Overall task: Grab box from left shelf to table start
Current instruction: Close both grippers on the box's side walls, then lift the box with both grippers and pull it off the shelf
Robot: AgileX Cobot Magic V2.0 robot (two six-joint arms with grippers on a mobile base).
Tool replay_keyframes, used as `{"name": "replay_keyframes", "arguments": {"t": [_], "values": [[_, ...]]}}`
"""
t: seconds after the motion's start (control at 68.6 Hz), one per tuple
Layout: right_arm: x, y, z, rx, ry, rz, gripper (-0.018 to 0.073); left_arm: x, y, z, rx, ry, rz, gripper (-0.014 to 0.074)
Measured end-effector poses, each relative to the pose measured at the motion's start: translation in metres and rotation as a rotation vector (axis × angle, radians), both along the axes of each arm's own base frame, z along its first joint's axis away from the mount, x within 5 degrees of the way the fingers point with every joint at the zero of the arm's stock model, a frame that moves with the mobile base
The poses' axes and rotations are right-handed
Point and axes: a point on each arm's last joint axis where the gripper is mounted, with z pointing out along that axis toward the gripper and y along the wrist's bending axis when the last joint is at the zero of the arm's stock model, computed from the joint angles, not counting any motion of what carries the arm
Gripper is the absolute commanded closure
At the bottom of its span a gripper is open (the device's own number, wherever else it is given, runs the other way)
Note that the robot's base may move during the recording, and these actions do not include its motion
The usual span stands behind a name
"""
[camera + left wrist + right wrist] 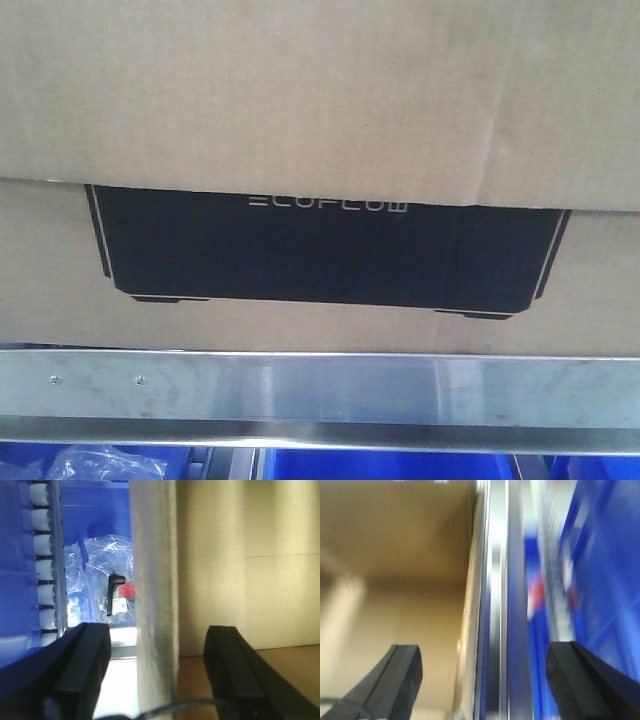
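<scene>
I should next lift the cardboard box off the shelf, so my right gripper should grab the box by the top edge (470, 600) of its side.
The brown cardboard box (320, 100) with a black panel and "ECOFLOW" lettering fills the front view and sits on the left shelf, behind its silver front rail (320, 390). No gripper shows in the front view. In the left wrist view my left gripper (157, 675) is open, its black fingers (82, 670) straddling the box's cardboard edge (155, 605), with the box (240, 580) on the right. In the blurred right wrist view my right gripper (482, 680) is open, its fingers (395, 680) either side of the rail (495, 605), with the box (395, 555) on the left.
Blue plastic bins (380, 465) sit below the rail. In the left wrist view a blue bin (95, 530) holds a clear bag with a black part (114, 595), beside a column of white rollers (42, 565). Blue bins (600, 580) show right of the rail in the right wrist view.
</scene>
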Motion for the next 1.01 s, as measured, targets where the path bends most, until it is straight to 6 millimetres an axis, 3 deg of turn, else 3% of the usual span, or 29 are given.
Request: {"name": "replay_keyframes", "arguments": {"t": [0.16, 0.306, 0.452, 0.642, 0.729, 1.006], "values": [[0.053, 0.000, 0.007, -0.002, 0.199, 0.008, -0.0046, 0.000, 0.000, 0.000, 0.000, 0.000, 0.000, 0.0281], [0.096, 0.001, -0.008, -0.001, 0.331, 0.011, -0.0033, 0.000, 0.000, 0.000, 0.000, 0.000, 0.000, 0.0281], [0.124, 0.000, -0.033, -0.001, 0.430, 0.011, 0.0131, 0.001, 0.000, 0.000, -0.002, -0.002, 0.001, 0.0323], [0.135, 0.003, -0.043, 0.021, 0.465, 0.020, 0.0514, 0.010, -0.003, -0.010, 0.010, 0.034, 0.002, 0.0554], [0.135, 0.003, -0.042, 0.027, 0.463, 0.022, 0.0502, 0.013, -0.005, -0.013, 0.006, 0.050, -0.001, 0.0702], [0.133, 0.004, -0.041, 0.032, 0.458, 0.025, 0.0501, 0.014, -0.005, -0.012, 0.016, 0.032, 0.001, 0.0688]]}}
